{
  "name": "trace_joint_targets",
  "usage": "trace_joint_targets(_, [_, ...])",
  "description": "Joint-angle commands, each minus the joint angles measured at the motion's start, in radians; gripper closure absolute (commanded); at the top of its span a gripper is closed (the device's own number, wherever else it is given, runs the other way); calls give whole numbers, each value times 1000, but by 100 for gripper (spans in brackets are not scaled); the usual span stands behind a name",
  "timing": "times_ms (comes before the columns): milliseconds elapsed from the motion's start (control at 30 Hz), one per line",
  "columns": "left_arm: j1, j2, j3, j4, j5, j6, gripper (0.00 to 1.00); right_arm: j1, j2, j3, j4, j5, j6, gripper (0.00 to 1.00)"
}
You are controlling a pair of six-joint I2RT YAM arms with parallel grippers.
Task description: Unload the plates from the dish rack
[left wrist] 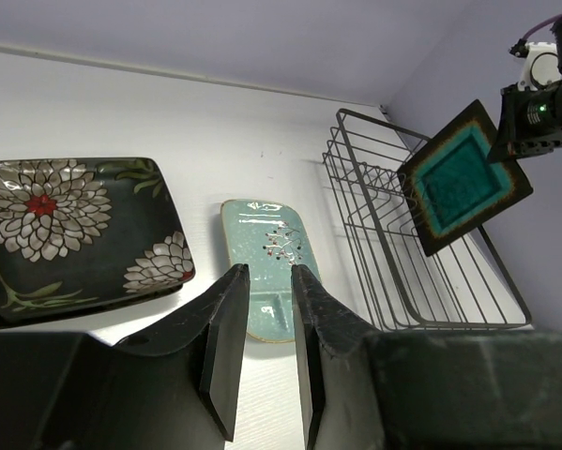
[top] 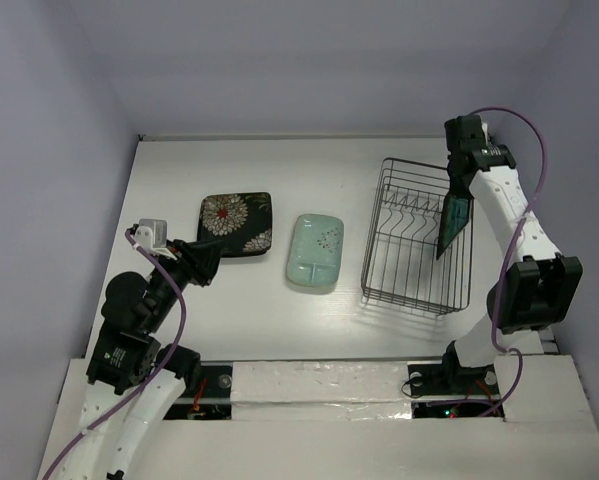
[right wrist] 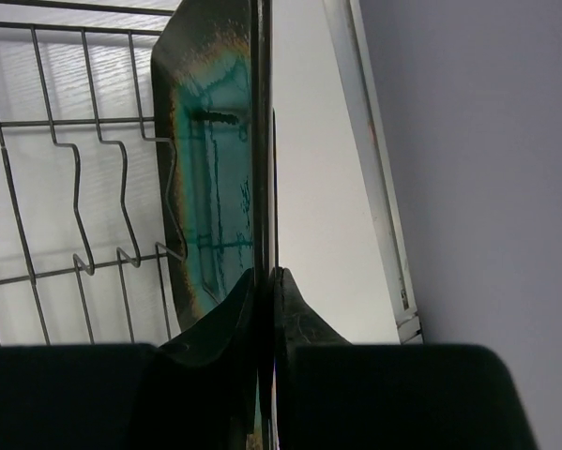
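My right gripper has both fingers closed on the teal-centred plate by its edge, so the plate would come up from the dish rack if I lifted that gripper now.
Dark square flower-patterned plates lie flat on the table at the left, with the pale mint-green oblong plate to their right. Two flowered plates show, stacked. The grey wire dish rack stands at the right. My right gripper is shut on the edge of the dark-rimmed, teal-centred plate and holds it upright over the rack's right side. The right wrist view shows that plate edge-on in the gripper. My left gripper is open and empty, near the flowered plates and mint plate.
The table's back wall and the side walls close in the workspace. The rack's right side runs close to the right wall. The upright dividers stand just left of the held plate. A white ledge runs along the table's near edge.
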Motion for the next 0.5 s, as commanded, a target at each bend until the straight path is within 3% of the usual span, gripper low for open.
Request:
trace_joint_targets(0, [-4, -6, 2, 31, -2, -6, 78, 16, -110, 124, 48, 126, -31, 100])
trace_joint_targets(300, [-4, -9, 0, 32, -7, -8, 77, 46, -193, 311, 12, 103, 18, 100])
trace_joint_targets(467, [14, -4, 0, 34, -2, -8, 77, 150, -296, 308, 121, -91, 120, 100])
